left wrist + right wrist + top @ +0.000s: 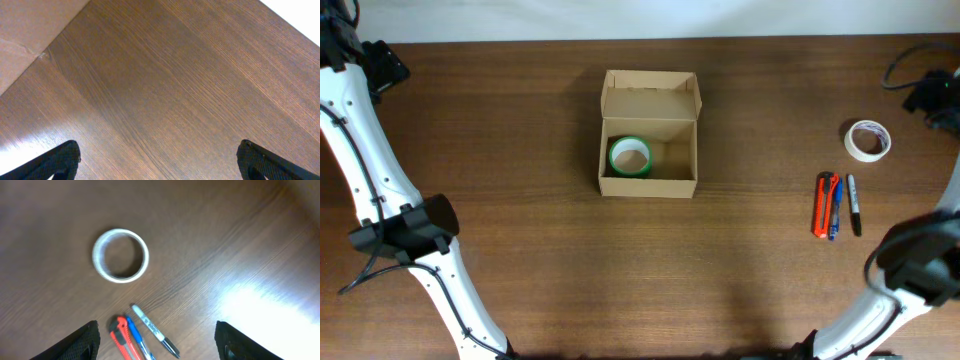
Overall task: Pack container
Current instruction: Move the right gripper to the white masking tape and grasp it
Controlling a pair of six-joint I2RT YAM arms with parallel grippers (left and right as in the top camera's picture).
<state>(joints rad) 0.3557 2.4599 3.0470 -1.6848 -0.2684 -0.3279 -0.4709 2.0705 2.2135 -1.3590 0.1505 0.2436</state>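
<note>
My right gripper grabs the side of the white tape roll's ring farthest from the box next, to pack it over the green roll.
The container is a small tan cardboard box at the table's middle, its flap lid open and standing at the back. A green tape roll lies inside at the left. A white tape roll lies on the table at the right and shows in the right wrist view. My right gripper is open and empty above the table, near the white roll. My left gripper is open and empty over bare table at the far left. A tan cardboard surface fills its view's top left corner.
A red box cutter, a blue pen and a black marker lie side by side right of the box; they also show in the right wrist view, cutter, pen, marker. The table's far edge runs along the top.
</note>
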